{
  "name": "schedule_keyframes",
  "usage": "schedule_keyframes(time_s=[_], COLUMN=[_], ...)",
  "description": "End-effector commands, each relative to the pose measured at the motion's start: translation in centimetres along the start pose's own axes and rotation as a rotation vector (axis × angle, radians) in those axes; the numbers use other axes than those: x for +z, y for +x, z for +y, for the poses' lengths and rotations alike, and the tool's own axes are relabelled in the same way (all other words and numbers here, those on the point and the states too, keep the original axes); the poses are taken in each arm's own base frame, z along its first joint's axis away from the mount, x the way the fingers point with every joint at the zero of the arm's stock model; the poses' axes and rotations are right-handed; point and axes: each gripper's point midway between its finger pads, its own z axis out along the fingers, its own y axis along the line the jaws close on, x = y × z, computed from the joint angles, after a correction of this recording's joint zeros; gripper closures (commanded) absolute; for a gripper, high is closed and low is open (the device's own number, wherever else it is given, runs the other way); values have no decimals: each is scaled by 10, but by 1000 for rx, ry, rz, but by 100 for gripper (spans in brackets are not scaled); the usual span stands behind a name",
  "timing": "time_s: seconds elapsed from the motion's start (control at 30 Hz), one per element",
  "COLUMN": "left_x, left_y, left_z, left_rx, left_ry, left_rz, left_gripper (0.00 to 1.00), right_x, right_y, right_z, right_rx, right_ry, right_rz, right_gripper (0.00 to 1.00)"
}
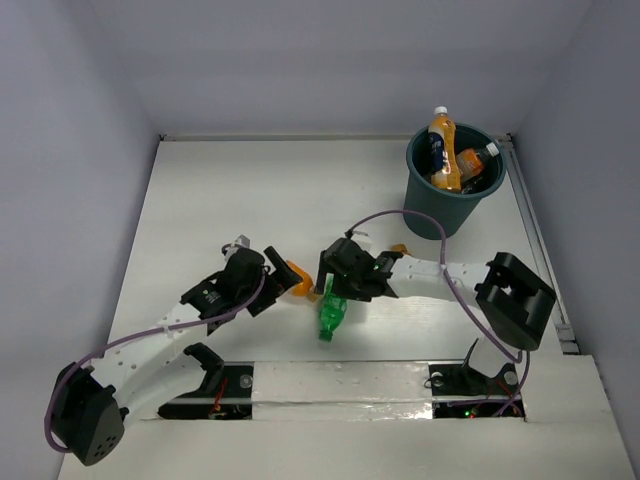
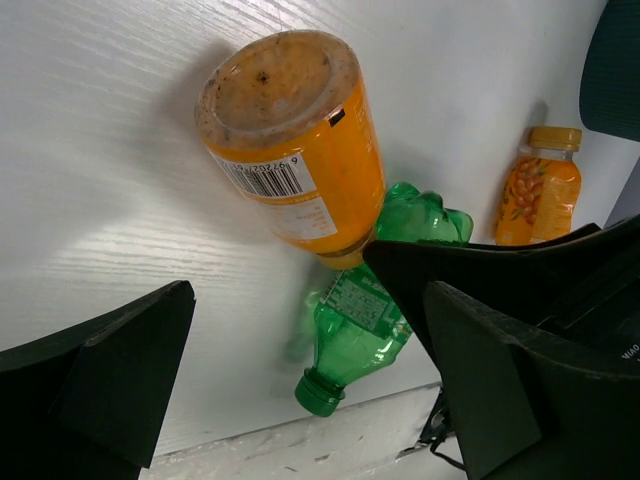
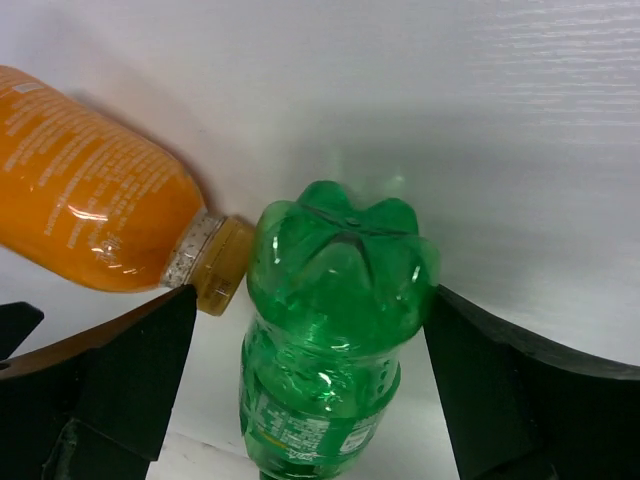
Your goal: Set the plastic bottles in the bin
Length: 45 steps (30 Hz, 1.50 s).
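My right gripper's fingers reach past the end of the green bottle's base (image 1: 335, 298) (image 3: 335, 289) on either side, so it is time to close, which would catch it.
A green bottle (image 1: 329, 316) lies on the table with its cap toward the near edge. My right gripper (image 1: 338, 290) is open and straddles its base end (image 3: 335, 300); the right finger (image 3: 520, 390) is at its side, and a gap shows on the left. An orange bottle (image 1: 297, 279) lies beside it, its neck against the green one (image 2: 375, 310). My left gripper (image 1: 282, 289) is open and empty, just short of the orange bottle (image 2: 295, 150). The teal bin (image 1: 432, 215) stands at the far right with orange bottles (image 1: 444, 150) inside.
A stubby orange bottle (image 2: 538, 195) lies behind my right arm, partly hidden in the top view (image 1: 400, 249). A raised white strip (image 1: 340, 382) runs along the near table edge. A rail (image 1: 540, 250) lines the right side.
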Motion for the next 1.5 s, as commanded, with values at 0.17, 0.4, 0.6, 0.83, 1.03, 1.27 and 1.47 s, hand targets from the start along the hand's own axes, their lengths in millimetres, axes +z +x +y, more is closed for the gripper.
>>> schedule_keyframes(time_s=[0.17,0.4,0.6,0.83,1.03,1.27,1.47], left_x=[14,27,41,49,57,56,60], left_y=[-15,-20,-26,-29,-29,-30,-30], left_z=[-3,0,-4,-19,-24,-35,-37], left_rx=[14,34,108,182,243,296,370], left_ry=[11,-6,-33,5,1,36,32], left_rz=[-52,-68,-66,-51,-29,-11,6], left_gripper=[1,1,1,1,1,1,1], right_x=[3,-61,-152,-297,-344,-335,-262], right_y=[-22,-78,-164,-295,-363,-381,-364], right_z=[4,14,17,-47,-107,-146,-160], right_rx=[-4,-15,7,119,161,131,74], right_ry=[42,22,5,58,257,438,464], right_rz=[-89,-291,-526,-921,-1066,-1047,-890], right_gripper=[31,46,49,49,50,51,51])
